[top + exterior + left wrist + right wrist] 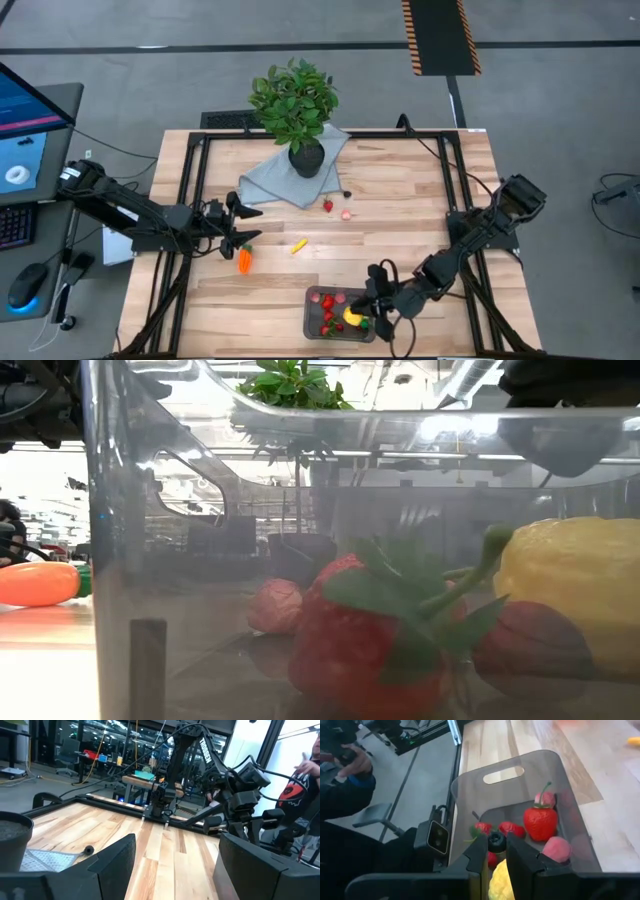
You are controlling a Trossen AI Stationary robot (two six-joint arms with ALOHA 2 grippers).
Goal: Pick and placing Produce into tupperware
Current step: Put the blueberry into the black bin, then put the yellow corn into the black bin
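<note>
The dark berry (496, 840) is hanging over the lemon, inside the tupperware's rim (554, 759), so it would fall into the tupperware. I should open my right gripper now.
The tupperware (312, 300), a clear grey tub near the table's near edge, holds strawberries (540, 822), pink berries (556, 849) and a yellow lemon (501, 885). My right gripper (496, 851) hangs over the tub's right end (375, 300), shut on a small dark berry. My left gripper (240, 235) is open above the table's left part, just beyond the orange carrot (244, 261). A yellow banana (298, 246), a strawberry (327, 206) and a pink berry (346, 214) lie loose on the wood. The low view looks through the tub wall (120, 560). My right gripper pinches the dark berry (496, 841) between its two fingertips. The fingers come slanting down from the table's right side. The berry is lifted clear, above the lemon and strawberries in the tub.
A potted leafy plant (295, 105) stands on a blue-grey cloth (275, 180) at the far middle. A dark berry (88, 850) lies beside the cloth. A black frame (195, 180) borders the table. A person (345, 775) is beyond the near edge.
</note>
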